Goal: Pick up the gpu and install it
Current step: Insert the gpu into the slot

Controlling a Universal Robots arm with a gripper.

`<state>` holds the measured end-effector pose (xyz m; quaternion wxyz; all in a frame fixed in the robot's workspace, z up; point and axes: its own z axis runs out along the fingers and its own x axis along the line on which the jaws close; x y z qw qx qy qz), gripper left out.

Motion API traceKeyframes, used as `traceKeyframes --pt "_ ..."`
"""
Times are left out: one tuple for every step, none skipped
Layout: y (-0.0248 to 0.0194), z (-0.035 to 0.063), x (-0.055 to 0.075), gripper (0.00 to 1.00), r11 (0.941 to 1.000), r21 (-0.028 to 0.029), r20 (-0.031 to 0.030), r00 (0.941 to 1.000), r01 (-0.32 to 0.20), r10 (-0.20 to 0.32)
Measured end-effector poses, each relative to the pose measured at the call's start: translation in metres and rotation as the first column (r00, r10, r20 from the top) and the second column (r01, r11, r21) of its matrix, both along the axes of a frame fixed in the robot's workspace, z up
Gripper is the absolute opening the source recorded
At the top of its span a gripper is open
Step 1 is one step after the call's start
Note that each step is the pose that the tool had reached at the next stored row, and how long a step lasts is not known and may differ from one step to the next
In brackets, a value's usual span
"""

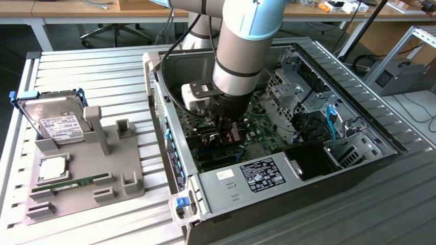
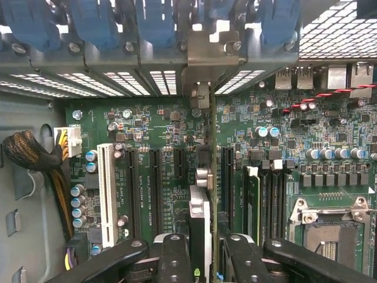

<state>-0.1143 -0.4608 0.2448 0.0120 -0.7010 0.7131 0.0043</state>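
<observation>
My gripper opens now, since the GPU's lower edge [image 2: 213, 171] is down in line over its motherboard slot and the GPU would remain in the slot.
My gripper [image 1: 225, 133] reaches down into the open computer case [image 1: 272, 176], just above the green motherboard [image 2: 159, 127]. It is shut on the gpu [image 2: 202, 197], which the wrist view sees edge-on between the two black fingers [image 2: 174, 259], as a thin dark card. The card's silver metal end [image 2: 202, 94] points at the slotted rear wall of the case, under a grey bracket tab. The card stands upright in line with a dark expansion slot, between two neighbouring black slots [image 2: 154, 183]. Whether its edge is seated in the slot is hidden by the card itself.
A white slot [image 2: 106, 194], a braided cable bundle [image 2: 32, 154] and a row of blue latches [image 2: 88, 23] surround the slot area. To the exterior view's left, a grey fixture [image 1: 89, 184] holds a hard drive [image 1: 60, 126], a processor [image 1: 53, 168] and a green memory stick [image 1: 71, 182].
</observation>
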Motion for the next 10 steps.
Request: traceKeyframes --pt "0.0000 0.0000 0.0000 0.27 1.0000 -0.0001 0.0000 1.0000 0.000 0.000" --pt "0.0000 0.0001 0.0000 0.27 1.0000 -0.0002 -0.0001 1.0000 0.000 0.000" --pt "0.0000 0.0001 0.0000 0.27 1.0000 -0.0003 -0.0001 1.0000 0.000 0.000" --pt "0.0000 0.0001 0.0000 0.27 1.0000 -0.0003 -0.0001 1.0000 0.000 0.000" --pt "0.0000 0.0001 0.0000 0.27 1.0000 -0.0003 -0.0002 1.0000 0.000 0.000" --pt "0.0000 0.0001 0.0000 0.27 1.0000 -0.0003 -0.0001 1.0000 0.000 0.000" --pt "0.0000 0.0001 0.0000 0.27 1.0000 -0.0002 -0.0001 1.0000 0.000 0.000" --pt "0.0000 0.0001 0.0000 0.27 1.0000 -0.0003 -0.0001 1.0000 0.000 0.000" --pt "0.0000 0.0001 0.0000 0.27 1.0000 -0.0003 -0.0002 1.0000 0.000 0.000" --pt "0.0000 0.0001 0.0000 0.27 1.0000 -0.0003 -0.0001 1.0000 0.000 0.000"
